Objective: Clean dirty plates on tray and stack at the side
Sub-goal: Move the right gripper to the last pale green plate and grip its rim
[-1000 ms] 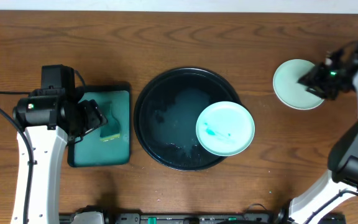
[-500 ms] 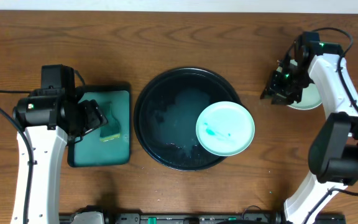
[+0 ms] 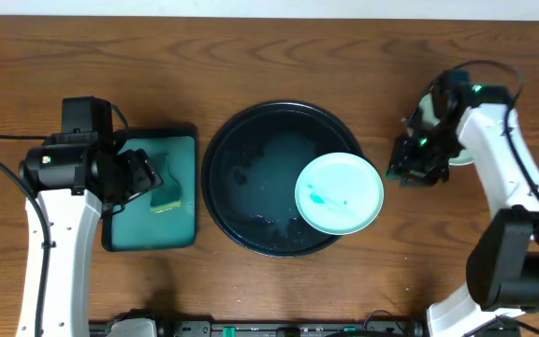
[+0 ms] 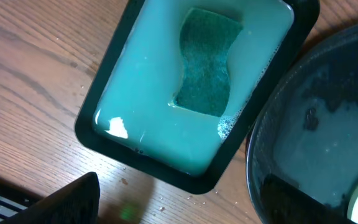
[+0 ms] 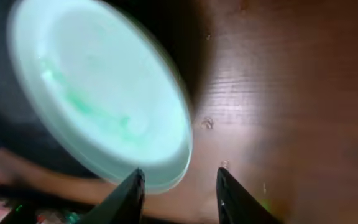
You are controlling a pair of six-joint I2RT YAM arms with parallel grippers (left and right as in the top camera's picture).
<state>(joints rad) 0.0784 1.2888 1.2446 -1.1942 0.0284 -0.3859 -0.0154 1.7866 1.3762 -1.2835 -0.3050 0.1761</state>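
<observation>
My right gripper is to grab the mint green plate next by its rim overlapping the tray's edge (image 3: 378, 203) (image 5: 183, 160), which leaves the plate's smeared side open to clean and stack.
The round black tray (image 3: 251, 154) sits mid-table with a wet film inside. A mint green plate (image 3: 339, 193) with a teal smear rests on its right side, overlapping the rim. My right gripper (image 3: 408, 165) is open and empty just right of that plate. In the right wrist view the plate (image 5: 98, 93) fills the left, and its near rim lies by the left finger of the open jaws (image 5: 179, 194). Another pale plate (image 3: 426, 112) lies at the far right, mostly hidden by the right arm. My left gripper (image 3: 143, 178) is open and empty.
A rectangular dark green tray (image 3: 120, 234) holds soapy water and a green sponge (image 3: 167, 194) at the left; it shows in the left wrist view (image 4: 104, 118) with the sponge (image 4: 207, 65). Bare wooden table (image 5: 291, 93) lies right of the black tray.
My right gripper has moved from the pale plate at the far right, leftward and nearer, to the edge of the smeared plate on the black tray. The left arm has not moved.
</observation>
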